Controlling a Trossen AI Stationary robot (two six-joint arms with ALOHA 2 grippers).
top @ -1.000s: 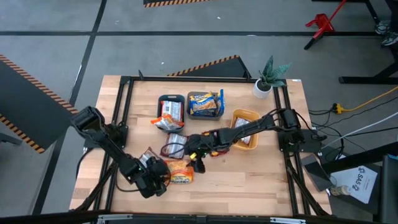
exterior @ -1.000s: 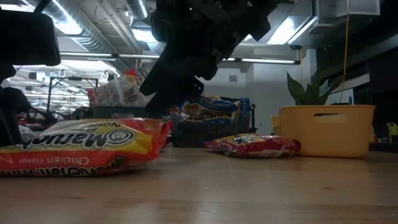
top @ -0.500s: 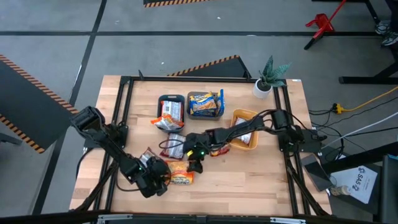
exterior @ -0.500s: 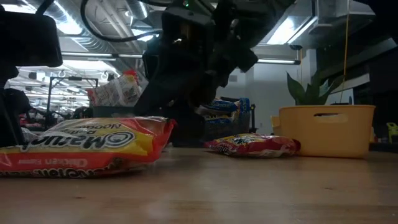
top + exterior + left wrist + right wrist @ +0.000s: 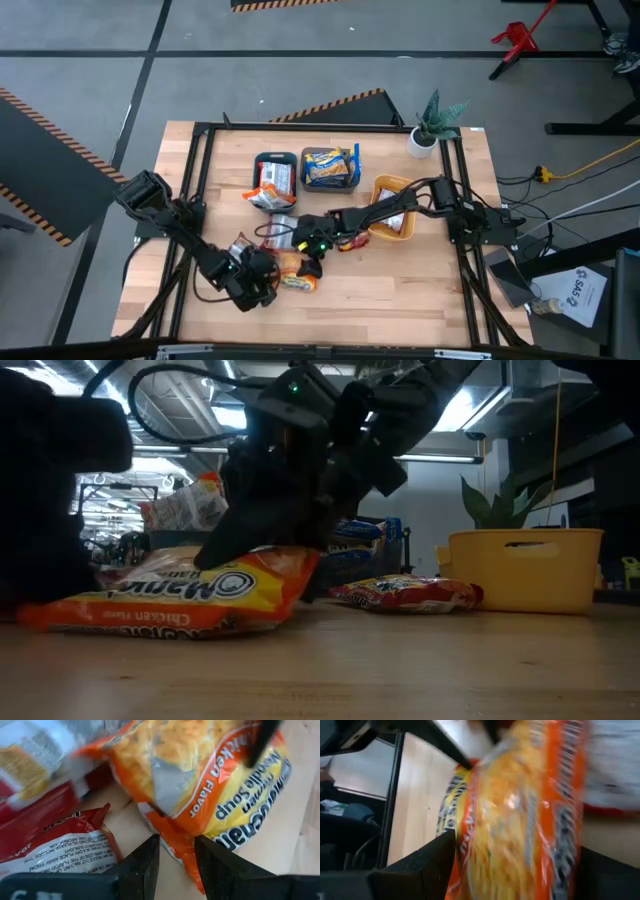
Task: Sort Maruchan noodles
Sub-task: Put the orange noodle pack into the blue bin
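Note:
My right gripper grabs the orange and yellow packet by its end point(image 5: 303, 282) beside the lettering next, to sort it into the dark tray point(image 5: 275, 180).
An orange and yellow Maruchan noodle packet point(image 5: 297, 272) lies near the table's front, left of centre, also seen in the low view point(image 5: 180, 595). My left gripper point(image 5: 176, 840) comes at it from the near left and is part open around its edge. My right gripper point(image 5: 517, 845) reaches in from the right, open, with one finger on each side of the same packet point(image 5: 520, 820). More packets lie close by: a red one point(image 5: 55, 840) and a dark red one point(image 5: 280, 236). Another red packet point(image 5: 405, 593) lies flat on the wood. My left gripper has the orange border of the packet at its near end point(image 5: 172, 832) between its two fingers. The fingers slant down from the near left. The packet's underside rests on the table, and its right end point(image 5: 295, 565) is tilted up. My right gripper: I cannot tell whether its fingers point(image 5: 437, 855) touch the packet.
At the back stand a dark tray point(image 5: 275, 160) and a grey tray point(image 5: 330, 152), both with packets in them. An orange tray point(image 5: 392, 186) stands to the right with a packet inside. A potted plant point(image 5: 435, 125) stands at the far right corner. Bare wood lies along the near right.
My right gripper has come down and toward the table's left edge, rolling as it went, until its fingers stood either side of the orange packet. The packet has turned and slid a little toward the right, and its right end has tipped up.

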